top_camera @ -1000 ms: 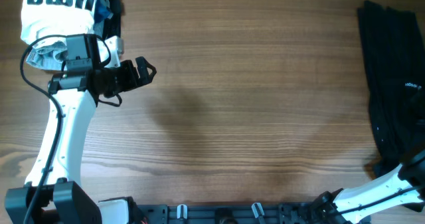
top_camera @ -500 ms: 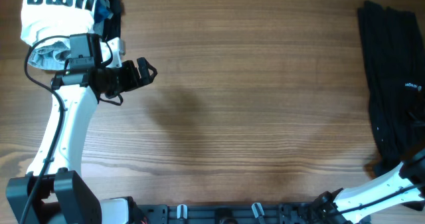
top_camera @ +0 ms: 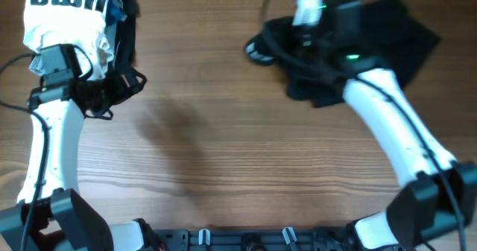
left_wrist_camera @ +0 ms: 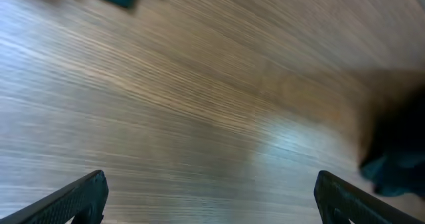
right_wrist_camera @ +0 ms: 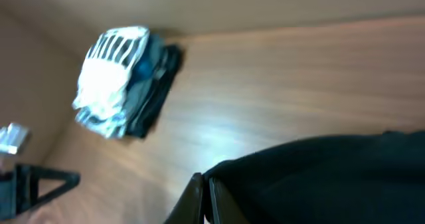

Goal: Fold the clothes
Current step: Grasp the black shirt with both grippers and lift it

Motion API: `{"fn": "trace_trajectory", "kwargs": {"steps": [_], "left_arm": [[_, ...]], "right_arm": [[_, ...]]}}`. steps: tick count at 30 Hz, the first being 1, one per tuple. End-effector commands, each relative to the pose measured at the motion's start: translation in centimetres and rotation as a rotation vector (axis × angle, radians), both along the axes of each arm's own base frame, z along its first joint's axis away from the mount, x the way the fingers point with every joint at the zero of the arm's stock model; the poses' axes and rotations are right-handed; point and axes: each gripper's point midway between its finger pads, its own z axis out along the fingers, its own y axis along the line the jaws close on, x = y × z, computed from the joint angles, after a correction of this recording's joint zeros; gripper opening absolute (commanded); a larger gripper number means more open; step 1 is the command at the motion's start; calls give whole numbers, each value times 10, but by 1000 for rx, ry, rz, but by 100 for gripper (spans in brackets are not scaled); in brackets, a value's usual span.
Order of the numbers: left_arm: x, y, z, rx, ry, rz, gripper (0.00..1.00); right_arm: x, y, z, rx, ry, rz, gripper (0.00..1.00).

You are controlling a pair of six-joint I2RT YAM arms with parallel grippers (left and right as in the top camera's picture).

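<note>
The black garment's edge nearest the folded pile will be grabbed next by my left gripper, so that both my grippers can lift and spread the garment together.
A black garment (top_camera: 380,39) is bunched at the far middle-right of the table, partly under my right arm. My right gripper (top_camera: 257,51) is shut on the garment's left edge. In the right wrist view the jaws (right_wrist_camera: 203,192) are pressed together on the black garment (right_wrist_camera: 332,177). A folded pile of clothes (top_camera: 67,16), white striped on top with dark pieces beneath, lies at the far left and shows as the same pile (right_wrist_camera: 116,78) in the right wrist view. Beside it my left gripper (top_camera: 123,83) is open over bare wood, nothing between its fingers (left_wrist_camera: 83,196).
The wooden table (top_camera: 246,154) stretches across the middle and front. A black rail with clips (top_camera: 246,240) runs along the near edge. In the left wrist view a blurred dark cloth (left_wrist_camera: 398,144) sits at the right.
The right arm swung from the bottom right corner to the far middle, dragging the black garment from the right edge, and its gripper shut. The left arm drew back slightly toward the pile.
</note>
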Motion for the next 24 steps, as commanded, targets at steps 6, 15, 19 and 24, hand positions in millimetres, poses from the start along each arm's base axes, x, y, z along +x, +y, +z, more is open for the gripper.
{"fn": "trace_trajectory", "kwargs": {"steps": [6, 15, 19, 24], "left_arm": [[0, 7, 13, -15, -35, 20, 100], [22, -101, 7, 71, -117, -324, 100], [31, -138, -42, 150, -60, -449, 100], [53, -147, -98, 152, -40, -477, 100]], "right_arm": [[-9, 53, 1, -15, -83, 172, 100], [-61, -163, -62, -226, 476, -243, 100], [-119, -196, -127, -382, 761, -406, 96], [-145, -194, -191, -363, 827, -432, 78]]}}
